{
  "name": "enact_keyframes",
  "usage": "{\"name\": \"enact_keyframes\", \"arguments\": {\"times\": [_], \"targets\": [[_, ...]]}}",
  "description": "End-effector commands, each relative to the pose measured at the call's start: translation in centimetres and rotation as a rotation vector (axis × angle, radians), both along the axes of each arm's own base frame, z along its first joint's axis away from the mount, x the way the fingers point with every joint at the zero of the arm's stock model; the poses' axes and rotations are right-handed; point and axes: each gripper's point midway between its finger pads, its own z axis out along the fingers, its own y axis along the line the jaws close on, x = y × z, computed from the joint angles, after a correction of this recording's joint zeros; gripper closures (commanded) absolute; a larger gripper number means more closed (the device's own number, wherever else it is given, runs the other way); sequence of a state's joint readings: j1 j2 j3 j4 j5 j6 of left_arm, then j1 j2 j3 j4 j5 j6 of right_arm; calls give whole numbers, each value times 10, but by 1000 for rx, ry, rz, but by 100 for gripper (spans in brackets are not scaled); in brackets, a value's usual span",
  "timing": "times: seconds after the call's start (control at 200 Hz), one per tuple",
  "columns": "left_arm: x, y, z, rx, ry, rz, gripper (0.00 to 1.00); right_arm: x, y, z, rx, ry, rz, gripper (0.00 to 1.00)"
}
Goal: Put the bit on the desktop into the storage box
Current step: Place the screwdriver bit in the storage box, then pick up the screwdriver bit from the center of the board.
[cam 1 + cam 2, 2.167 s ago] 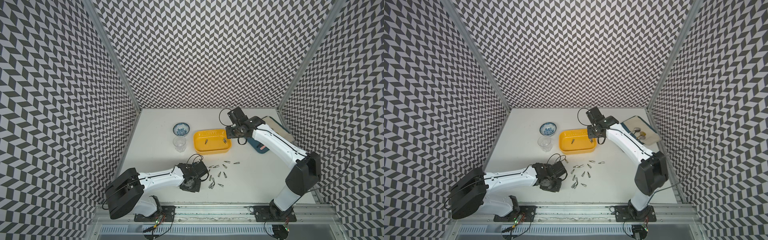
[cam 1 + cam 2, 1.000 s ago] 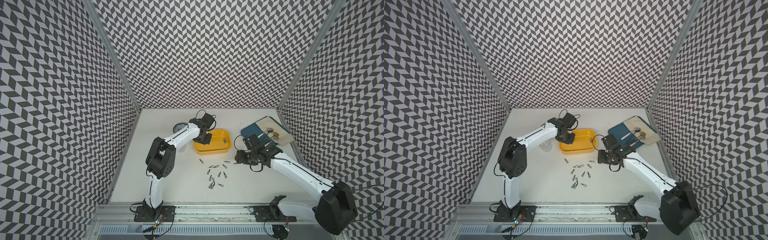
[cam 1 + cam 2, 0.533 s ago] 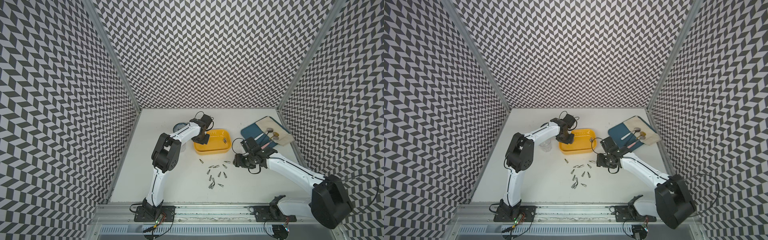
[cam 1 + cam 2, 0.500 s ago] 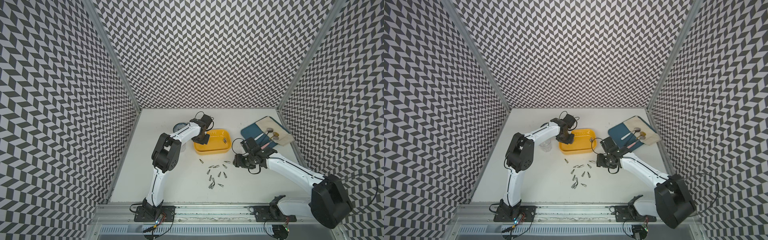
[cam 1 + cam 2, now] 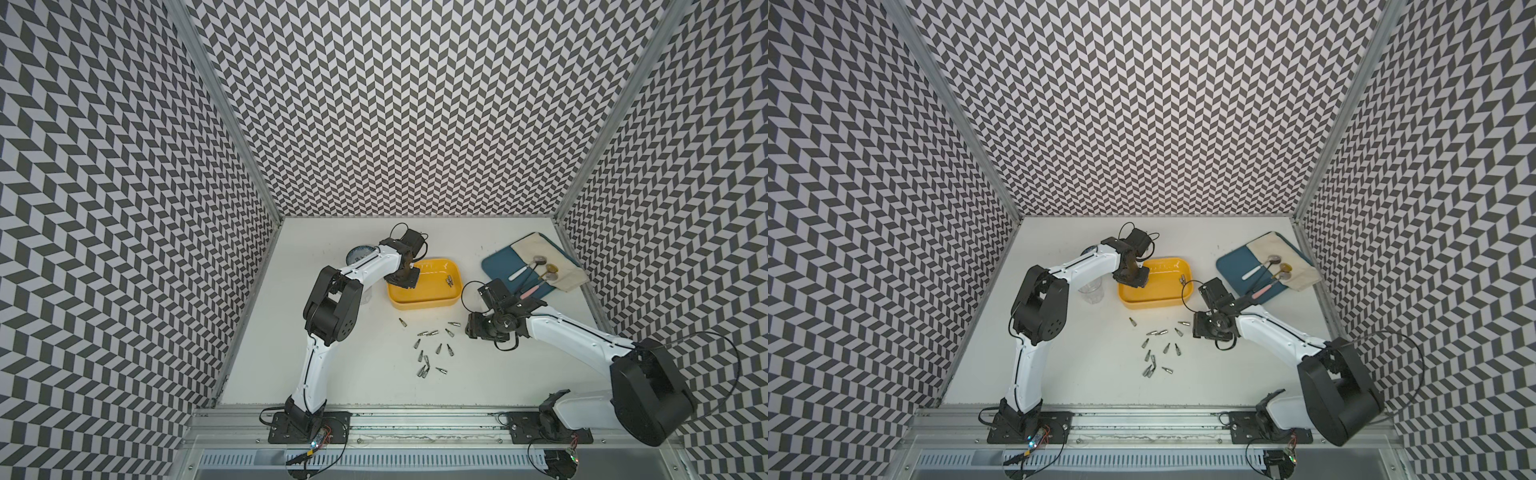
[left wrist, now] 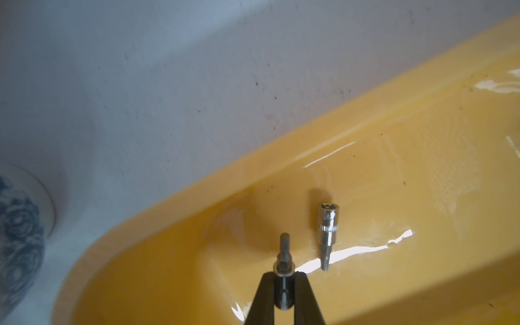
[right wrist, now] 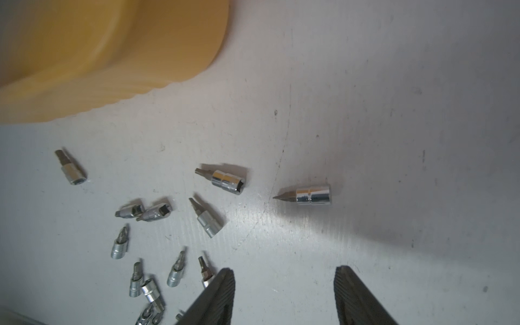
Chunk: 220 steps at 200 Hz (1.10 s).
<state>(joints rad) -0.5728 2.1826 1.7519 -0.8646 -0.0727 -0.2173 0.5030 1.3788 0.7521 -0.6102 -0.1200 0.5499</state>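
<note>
The small silver bit hangs just above the flat bottom of the box beside the other bit. So it is time now for my left gripper to open.
The yellow storage box (image 5: pixel 419 305) stands mid-table in both top views (image 5: pixel 1154 306). My left gripper (image 5: pixel 405 279) hangs over its left end, shut on a small silver bit (image 6: pixel 284 251) held just above the box floor. Another bit (image 6: pixel 326 233) lies in the box beside it, and two more (image 5: pixel 449 280) rest at the box's right end. Several bits (image 5: pixel 432 349) lie scattered on the white desktop in front of the box. My right gripper (image 5: pixel 473 326) is open and low at their right edge, with nothing between its fingers (image 7: pixel 222 292). A pointed bit (image 7: pixel 309 194) lies just ahead of it.
A blue tray (image 5: pixel 498 266) with a beige cloth and spoons lies at the back right. A blue-patterned bowl (image 5: pixel 357 253) and a clear glass (image 5: pixel 1092 289) stand left of the box, partly under my left arm. Patterned walls close in three sides.
Two seconds ago my left gripper was at the scattered bits and my right over the box; they have swapped places. Over the last half second my left arm hardly moves, while my right gripper is still moving.
</note>
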Motion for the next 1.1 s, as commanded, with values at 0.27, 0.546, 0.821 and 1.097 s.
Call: {"name": "enact_keyframes", "arguments": {"times": [0.27,0.546,0.821,1.097], "targets": [[3,0,-8,-10,-2,-2,82,18,4,-9,6,-39,-7,39],[5,-2,2,-23,-16,-9,65,28,1,-15,-11,-44,-12,39],[14,-8,42,-69,-91,-5,64,41,2,-17,-21,-52,-11,40],[22,-13,108,-139,-186,-3,63,53,5,-14,-27,-63,-2,41]]}}
